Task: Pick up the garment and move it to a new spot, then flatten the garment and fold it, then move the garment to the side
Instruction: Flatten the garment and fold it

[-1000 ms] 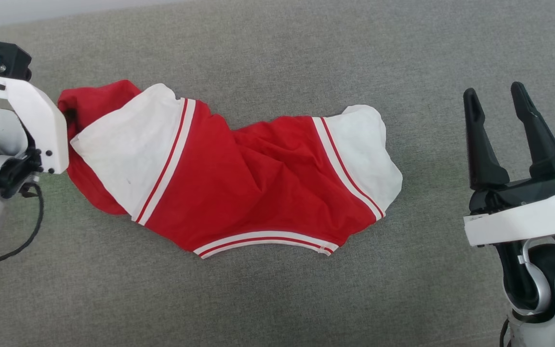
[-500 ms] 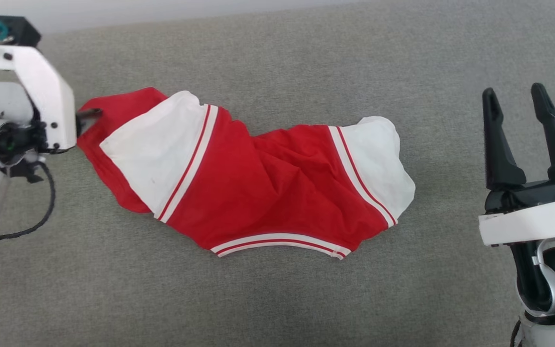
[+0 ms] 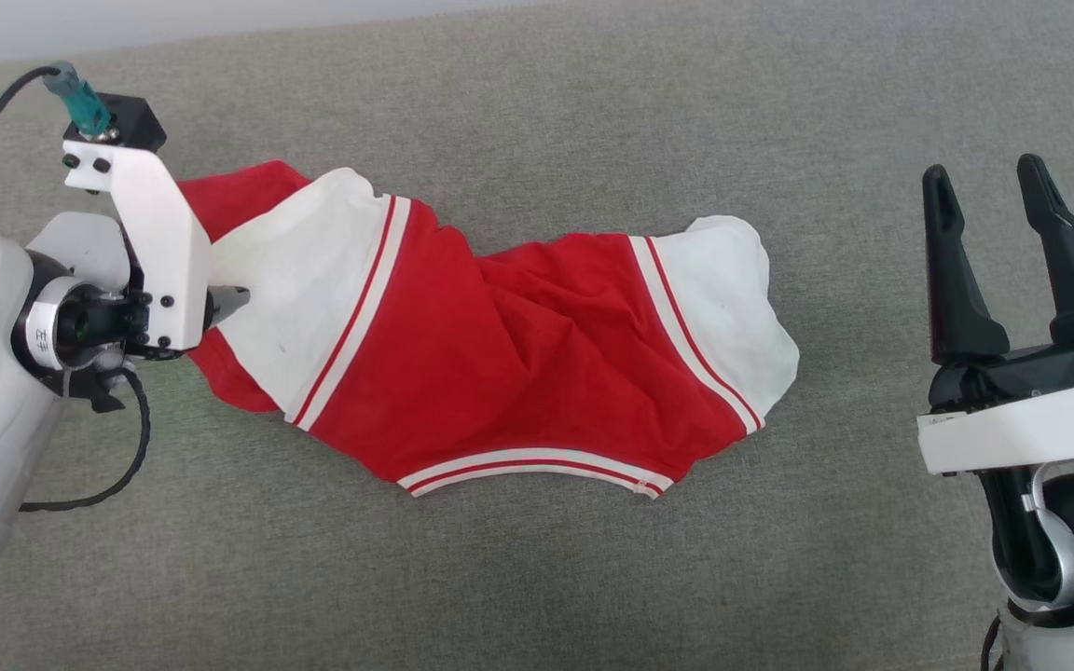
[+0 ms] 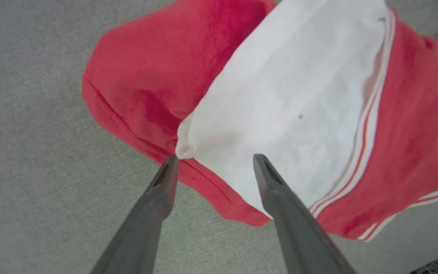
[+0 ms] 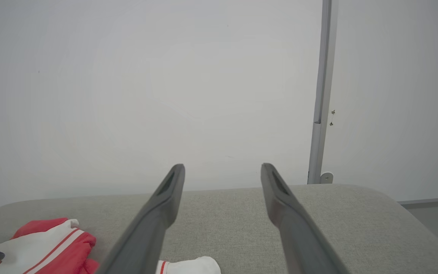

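My left gripper is to pinch the garment's white sleeve tip next, as the white cloth curls up at its corner. This is to move the garment.
The garment lies crumpled on the grey padded surface, red in the middle with a white sleeve panel at each end. My left gripper is at its left end, mostly behind the white wrist bracket. In the left wrist view the left gripper is open, its fingertips straddling the near corner of the white panel of the garment, with nothing pinched. My right gripper stands open far to the right, apart from the cloth. The right gripper points at a pale wall, the garment low at left.
The grey surface stretches wide in front of and behind the shirt, with a rounded far edge. A pale wall with a vertical trim strip stands behind it. A black cable loops under my left wrist.
My left gripper opened and let go of the red left end of the shirt, then shifted nearer, onto the white sleeve corner. The right arm stayed put; the camera shifted slightly.
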Controlling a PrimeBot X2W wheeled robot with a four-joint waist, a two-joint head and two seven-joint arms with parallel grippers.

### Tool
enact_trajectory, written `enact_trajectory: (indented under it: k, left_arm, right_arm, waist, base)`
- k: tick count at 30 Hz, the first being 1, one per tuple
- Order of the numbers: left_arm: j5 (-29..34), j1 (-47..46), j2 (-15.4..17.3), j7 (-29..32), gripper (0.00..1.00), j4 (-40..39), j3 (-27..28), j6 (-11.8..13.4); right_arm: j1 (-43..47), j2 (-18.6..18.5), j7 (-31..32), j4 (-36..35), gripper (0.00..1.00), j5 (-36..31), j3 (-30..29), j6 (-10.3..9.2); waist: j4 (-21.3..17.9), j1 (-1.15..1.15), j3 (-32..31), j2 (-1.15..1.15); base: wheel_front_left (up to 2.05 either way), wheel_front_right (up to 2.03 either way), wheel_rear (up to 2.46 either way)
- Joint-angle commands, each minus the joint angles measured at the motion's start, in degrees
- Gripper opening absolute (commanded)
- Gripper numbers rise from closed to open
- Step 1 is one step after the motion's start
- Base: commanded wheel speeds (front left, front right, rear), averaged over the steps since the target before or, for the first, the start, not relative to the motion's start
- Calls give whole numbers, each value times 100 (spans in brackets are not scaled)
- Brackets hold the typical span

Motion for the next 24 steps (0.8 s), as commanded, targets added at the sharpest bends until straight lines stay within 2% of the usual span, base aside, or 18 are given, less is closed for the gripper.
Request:
enact_trajectory:
  k: [1, 2, 3, 4, 5, 14, 24]
  left_arm:
    - [65, 62, 55, -18, 100, -37, -3, 35]
    - [15, 119, 38, 17, 100, -35, 2, 52]
    - [8, 145, 45, 5, 86, -56, -1, 37]
    - [31, 123, 55, -67, 39, -90, 3, -13]
    - [24, 116, 54, -111, 0, -81, 28, -28]
    - [-82, 4, 42, -253, 0, -45, 83, -214]
    - [-284, 16, 96, -329, 0, -278, 275, -117]
  right_arm:
    - [-54, 3, -33, 15, 100, 18, 2, -3]
    - [-56, 3, -43, 24, 100, 22, 4, -3]
    - [-59, 3, -49, 30, 100, 24, 10, -3]
    - [-66, 3, -57, 38, 100, 22, 7, -3]
    - [-75, 2, -65, 46, 100, 19, 5, -3]
    - [-70, 2, -71, 77, 100, -42, -35, -3]
    - [-35, 2, -33, 59, 100, -77, -96, -3]
  waist:
    - [-29, 0, 33, 0]
    - [-35, 0, 43, 0]
    - [-43, 0, 53, 0]
    - [-49, 0, 67, 0]
    - [-52, 0, 78, 0]
    - [0, 0, 66, 0]
    - [156, 0, 37, 0]
  base:
    - [0, 0, 0]
    - [0, 0, 0]
    - [0, 0, 0]
    - [0, 0, 0]
    - [0, 0, 0]
    - [0, 0, 0]
    - [0, 0, 0]
